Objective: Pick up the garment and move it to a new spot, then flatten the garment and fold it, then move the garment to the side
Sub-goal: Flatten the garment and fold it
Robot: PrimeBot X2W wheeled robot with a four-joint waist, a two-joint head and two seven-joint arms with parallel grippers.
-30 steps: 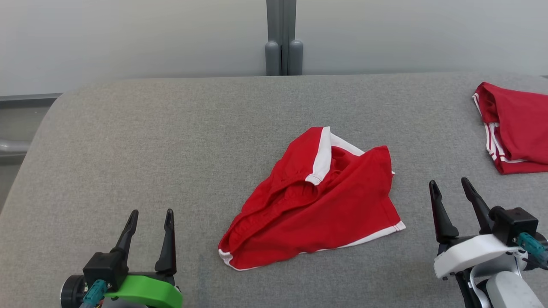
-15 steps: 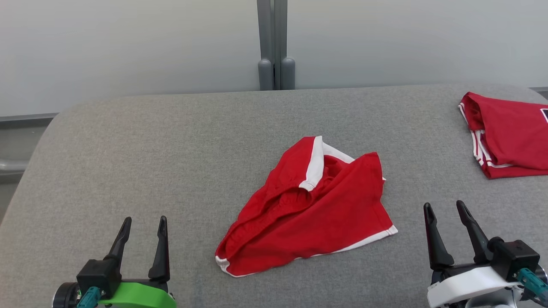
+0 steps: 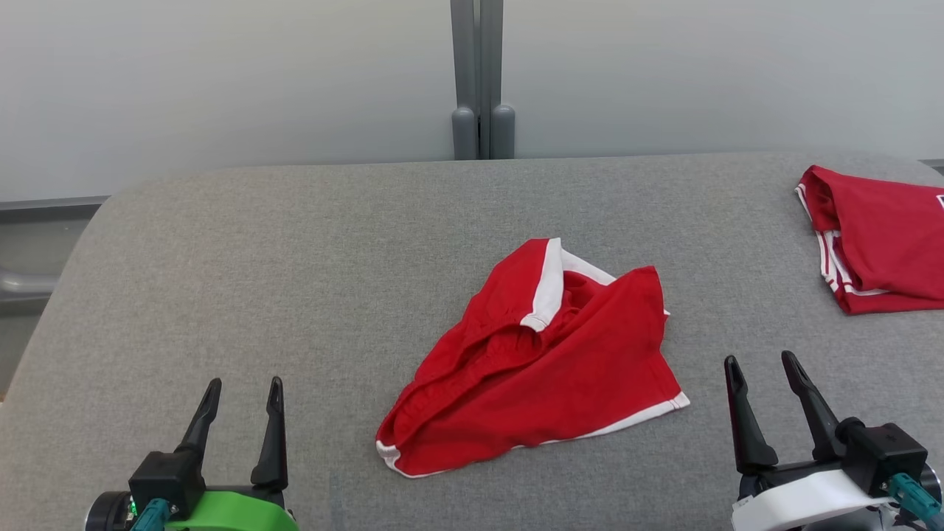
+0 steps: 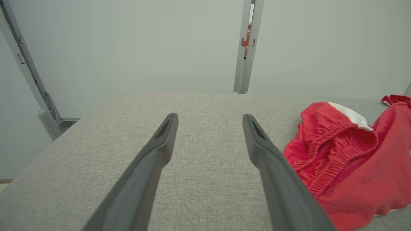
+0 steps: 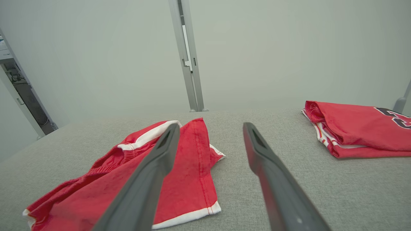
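I need to grab the shorts next with my left gripper by their ribbed waistband edge (image 3: 453, 388), which stands up around the wide opening, while the red leg (image 3: 588, 380) lies loose.
The garment (image 3: 538, 361) is a pair of red shorts with white trim, lying crumpled in the middle of the grey padded table (image 3: 295, 258). Its elastic waistband faces my left gripper (image 3: 242, 389), which stands open and empty near the front left. My right gripper (image 3: 759, 363) stands open and empty at the front right, just right of the shorts' white hem. In the left wrist view the garment (image 4: 350, 160) lies to the right of my left gripper (image 4: 208, 118). In the right wrist view the garment (image 5: 179, 166) lies under and left of my right gripper (image 5: 210, 128).
A second red garment (image 3: 877, 247), folded, with white stripes, lies at the table's far right; it also appears as a folded red garment (image 5: 356, 128) in the right wrist view. A grey post (image 3: 481, 81) stands against the pale wall behind the table. The table's left edge curves down.
The head camera has shifted, so the whole picture sits lower and slightly sideways. Both grippers have stayed open near the front edge. The garment has not moved on the table.
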